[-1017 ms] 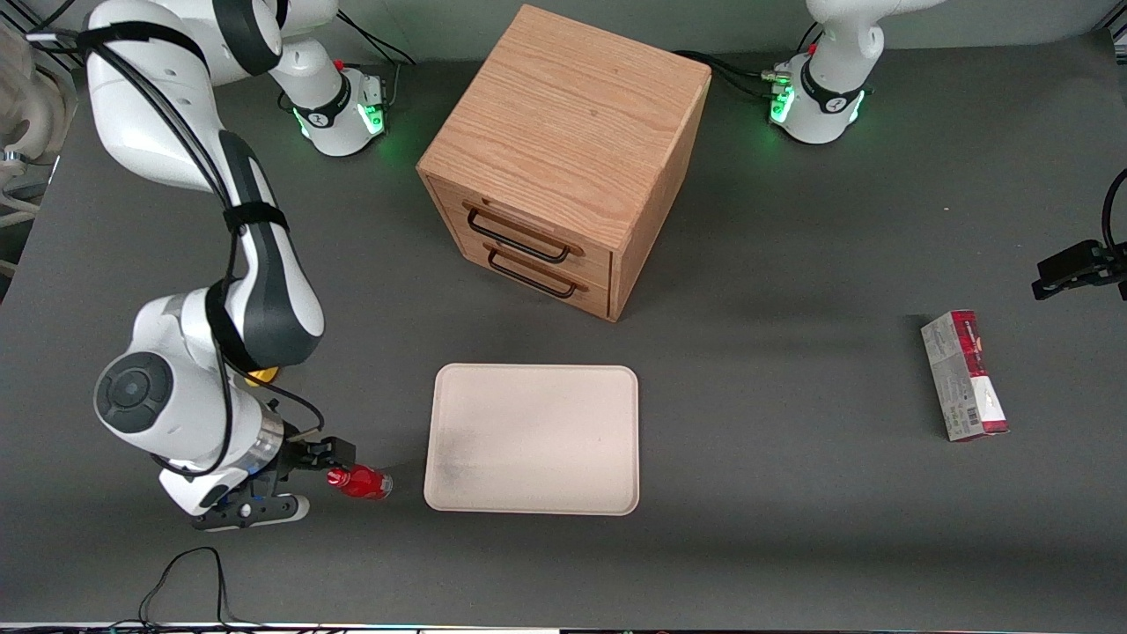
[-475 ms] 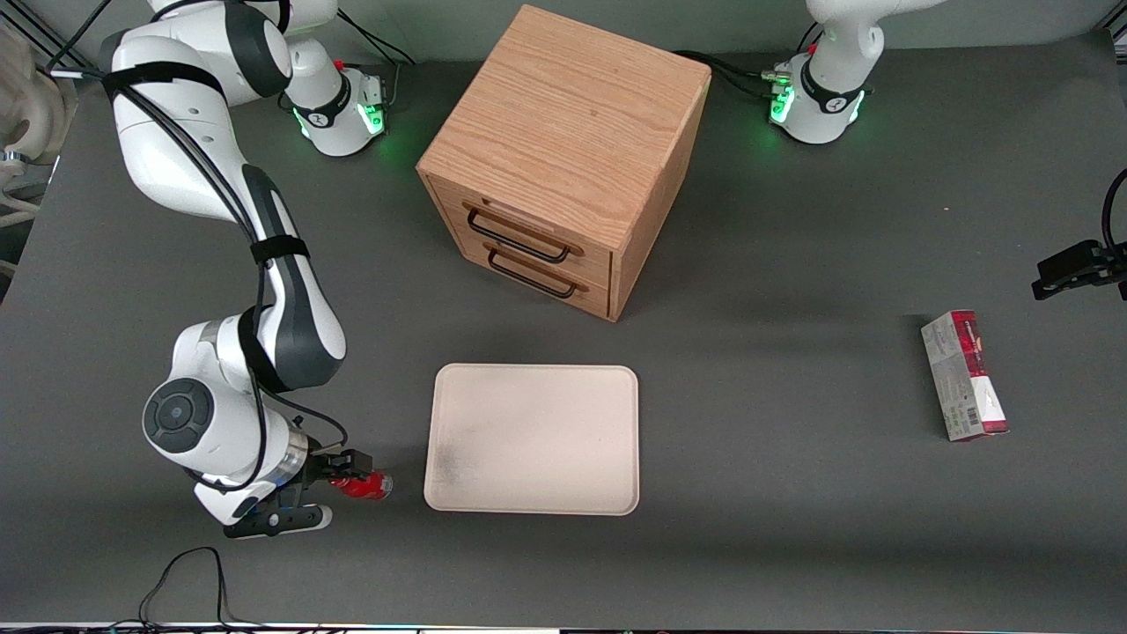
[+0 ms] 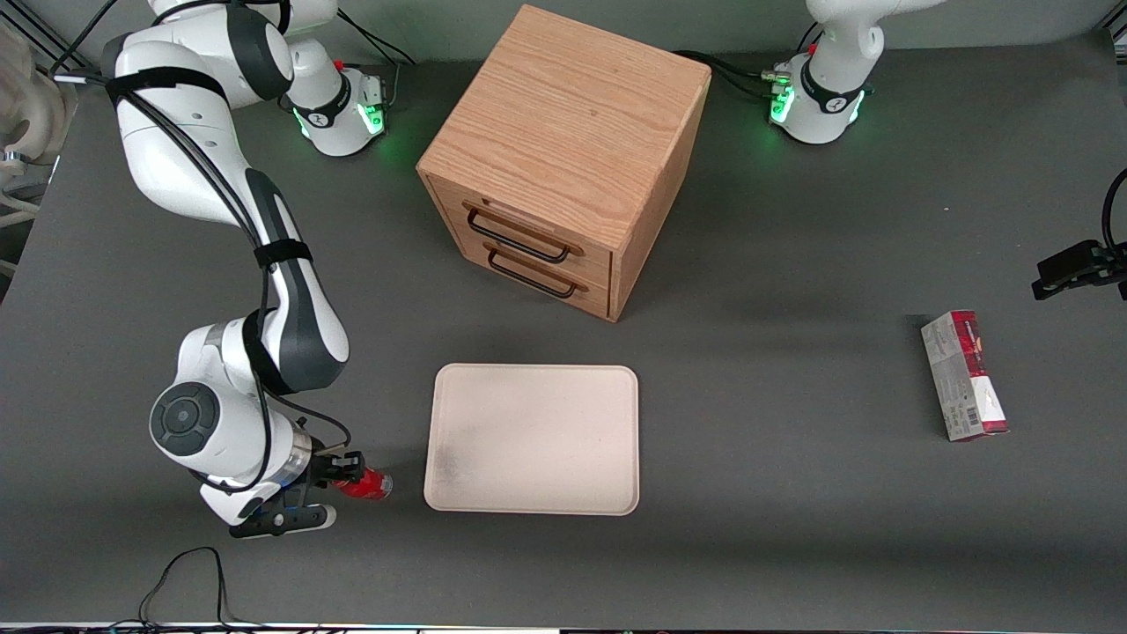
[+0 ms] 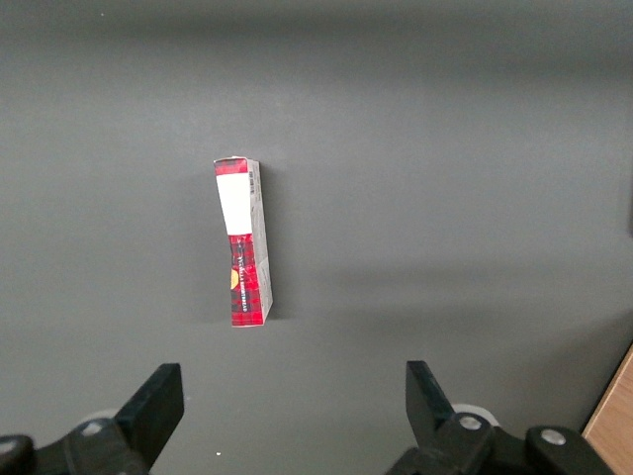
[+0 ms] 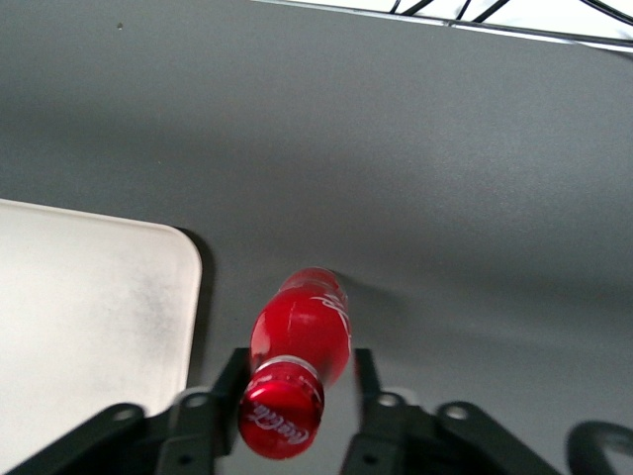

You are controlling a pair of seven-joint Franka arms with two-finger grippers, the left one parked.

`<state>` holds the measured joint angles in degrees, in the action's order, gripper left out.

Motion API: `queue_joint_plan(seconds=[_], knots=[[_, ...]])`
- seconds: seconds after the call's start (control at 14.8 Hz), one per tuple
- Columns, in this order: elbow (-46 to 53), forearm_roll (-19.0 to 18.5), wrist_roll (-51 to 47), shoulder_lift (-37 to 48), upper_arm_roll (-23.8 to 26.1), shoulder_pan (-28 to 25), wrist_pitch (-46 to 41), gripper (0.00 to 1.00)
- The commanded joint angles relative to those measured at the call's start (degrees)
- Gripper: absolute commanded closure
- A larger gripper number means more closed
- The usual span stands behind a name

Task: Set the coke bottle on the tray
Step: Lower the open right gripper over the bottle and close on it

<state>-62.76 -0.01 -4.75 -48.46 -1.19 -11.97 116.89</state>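
Observation:
The coke bottle should be held by its neck (image 5: 289, 368) in my right gripper next, so that I can place the bottle on the tray.
The coke bottle (image 3: 370, 484), small and red with a red cap, stands upright on the dark table, close beside the tray (image 3: 532, 438) toward the working arm's end. The tray is flat, cream-pink and holds nothing. My right gripper (image 3: 349, 478) is low at the bottle's cap end, open, with one finger on each side of the bottle's neck and shoulder. In the right wrist view the bottle (image 5: 302, 332) sits between the fingers of the gripper (image 5: 302, 374) with narrow gaps, and the tray's corner (image 5: 89, 327) lies just beside it.
A wooden two-drawer cabinet (image 3: 563, 150) stands farther from the front camera than the tray. A red-and-grey carton (image 3: 964, 376) lies toward the parked arm's end, also in the left wrist view (image 4: 244, 242). A black cable (image 3: 185, 572) loops near the table's front edge.
My right arm has moved down, bringing the gripper over the bottle's cap end and around its neck. The bottle has not moved.

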Motion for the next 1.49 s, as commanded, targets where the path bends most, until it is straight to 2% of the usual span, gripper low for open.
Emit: queue_joint_plan(seconds=[0.0,0.34,0.75,0.95,1.08,1.29,1.42], knots=[[2.12,0.45,-0.17,-1.19,0.31,0.19,-0.17,1.0],[3.78,1.07,-2.11,-0.06,0.14,0.1,-1.3,1.0],[12.93,0.28,-5.53,4.77,-0.56,0.19,-19.13,1.0],[13.37,-2.45,-6.06,8.29,-0.13,-0.07,-23.71,1.0],[13.37,-2.45,-10.86,8.83,-0.04,-2.7,-23.03,1.0],[13.46,-2.45,-20.01,7.69,0.23,-7.1,-17.41,1.0],[13.37,-2.36,-20.74,6.81,0.4,-7.46,-15.29,1.0]])
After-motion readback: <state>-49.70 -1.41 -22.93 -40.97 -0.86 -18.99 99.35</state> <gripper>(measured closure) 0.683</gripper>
